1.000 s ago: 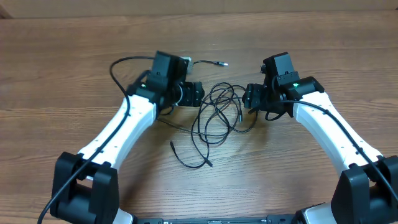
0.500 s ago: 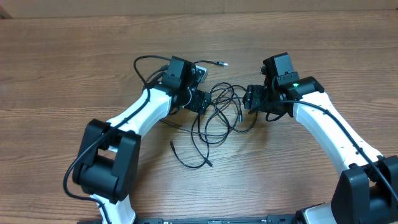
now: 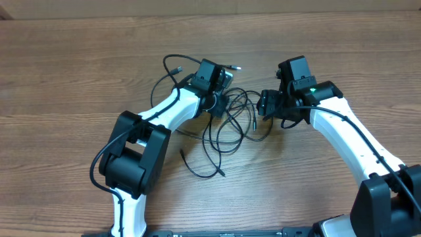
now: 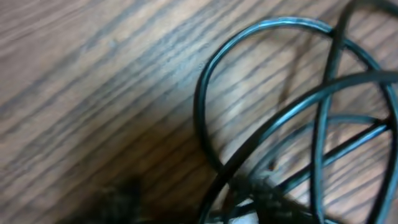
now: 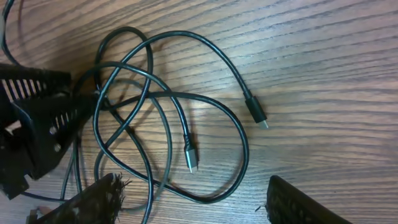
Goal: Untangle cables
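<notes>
Next, the cable's outer loop [image 3: 266, 135] [image 5: 227, 192] goes into my right gripper's grasp, which leaves the plug tips free, and the gripper pulls the loop out of the tangle.
Several thin black cables [image 3: 230, 122] lie in a loose tangle of loops on the wooden table, between my two grippers. My left gripper [image 3: 222, 104] is at the tangle's upper left edge. In the left wrist view the loops [image 4: 298, 93] fill the right half of the frame, blurred, and a strand runs between the jaws [image 4: 193, 208], which look apart. My right gripper [image 3: 263, 105] is open at the tangle's right side. In the right wrist view its fingers [image 5: 199, 205] straddle a loop [image 5: 161, 106], and two plug tips [image 5: 256, 112] [image 5: 191, 158] lie free. The left gripper [image 5: 43, 118] shows there too.
One cable end with a silver plug [image 3: 235, 67] lies behind the left gripper. Another loose strand [image 3: 200, 168] trails toward the table's front. The tabletop [image 3: 79, 79] is bare wood around the tangle.
My left arm has swung right and its gripper has moved into the tangle's upper left edge. The right arm and the cable loops have not visibly moved.
</notes>
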You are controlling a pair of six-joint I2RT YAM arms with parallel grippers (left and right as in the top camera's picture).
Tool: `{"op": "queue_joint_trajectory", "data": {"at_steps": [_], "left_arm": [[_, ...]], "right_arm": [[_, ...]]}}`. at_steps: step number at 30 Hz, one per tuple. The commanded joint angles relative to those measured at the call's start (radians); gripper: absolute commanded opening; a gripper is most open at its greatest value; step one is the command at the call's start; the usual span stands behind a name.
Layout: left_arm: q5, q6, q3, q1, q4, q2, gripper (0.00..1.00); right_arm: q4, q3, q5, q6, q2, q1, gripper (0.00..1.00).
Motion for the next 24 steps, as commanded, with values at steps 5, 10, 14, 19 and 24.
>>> {"op": "queue_joint_trajectory", "data": {"at_steps": [5, 10, 14, 19, 24], "left_arm": [[-0.065, -0.015, 0.132, 0.008, -0.163, -0.037, 0.04], [0.085, -0.051, 0.356, 0.027, -0.376, -0.147, 0.04], [0.169, -0.051, 0.476, 0.03, -0.48, -0.232, 0.04], [0.168, -0.051, 0.53, 0.031, -0.51, -0.333, 0.04], [0.034, -0.047, 0.552, 0.045, -0.508, -0.444, 0.04]], "right_arm": [[0.01, -0.001, -0.002, -0.004, 0.005, 0.002, 0.76], [0.028, -0.001, -0.007, -0.005, 0.005, 0.002, 0.77], [0.037, -0.001, -0.021, -0.005, 0.005, 0.002, 0.77], [0.051, -0.001, -0.022, -0.005, 0.005, 0.002, 0.77], [0.055, -0.001, -0.043, -0.005, 0.005, 0.002, 0.78]]}}
